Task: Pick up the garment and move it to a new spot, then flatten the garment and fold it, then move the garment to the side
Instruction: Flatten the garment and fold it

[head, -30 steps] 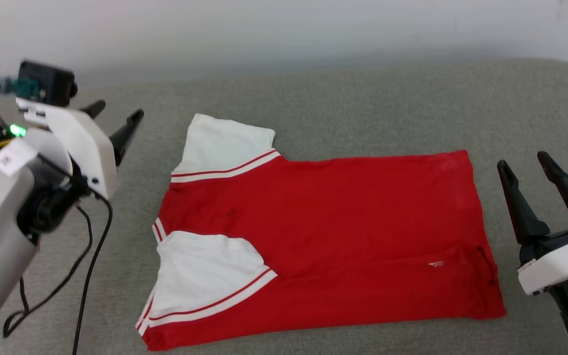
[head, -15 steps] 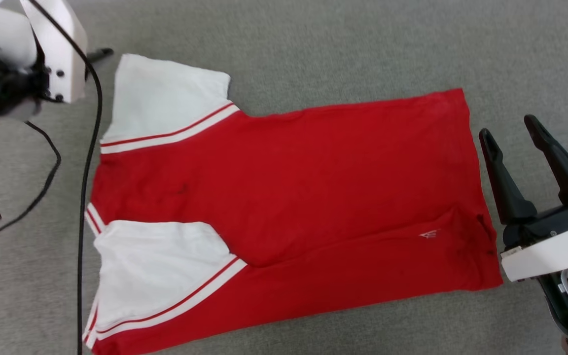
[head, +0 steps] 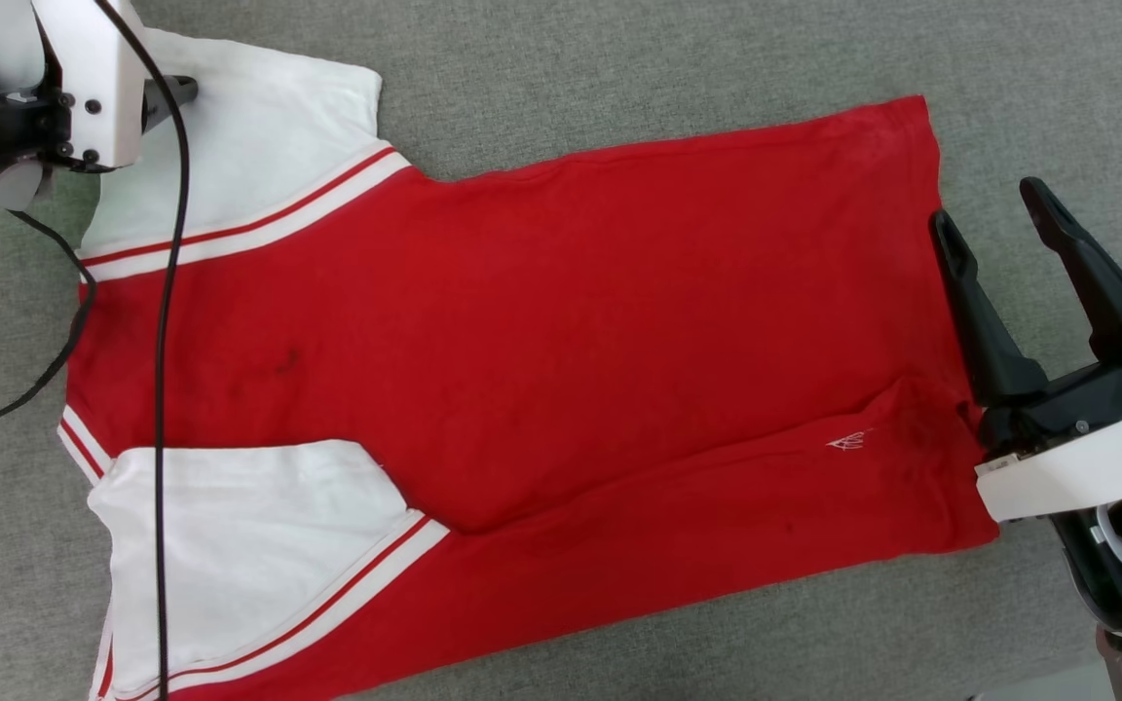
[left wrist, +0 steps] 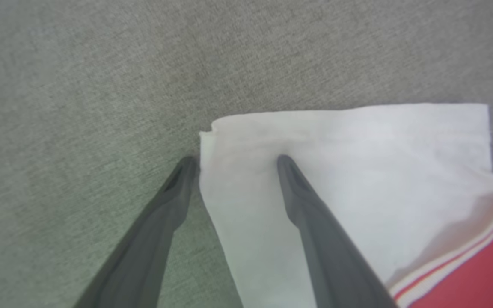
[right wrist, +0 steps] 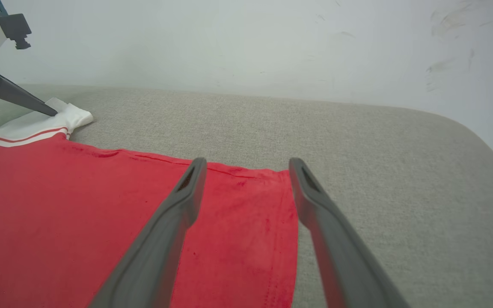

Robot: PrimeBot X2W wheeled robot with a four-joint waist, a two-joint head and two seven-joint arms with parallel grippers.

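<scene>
My left gripper grips the white sleeve by its cuff corner (left wrist: 234, 154) next, and then the sleeve folds over the garment's red body.
The garment (head: 571, 321), a red T-shirt with white sleeves and striped trim, lies flat on the grey cushion, collar end to the left and hem to the right. My left gripper (left wrist: 236, 159) is open and low over the far white sleeve (left wrist: 357, 171). It straddles the sleeve's outer corner, one finger on the cloth and the other on the cushion. One of its fingers (head: 176, 92) pokes out past the white wrist housing. My right gripper (head: 988, 202) stands open at the hem's far corner, one finger over the red cloth (right wrist: 79, 205) and one over the cushion.
The grey upholstered cushion (head: 619, 58) carries everything, and a pale wall (right wrist: 229, 42) rises behind it. Its rounded edge curves off at the right (right wrist: 477, 128). A black cable (head: 164, 292) from my left arm hangs across the garment's collar end.
The head camera has tilted down and closer. My left gripper has come from beside the far sleeve onto its corner. My right gripper has closed in on the hem. Both stay open.
</scene>
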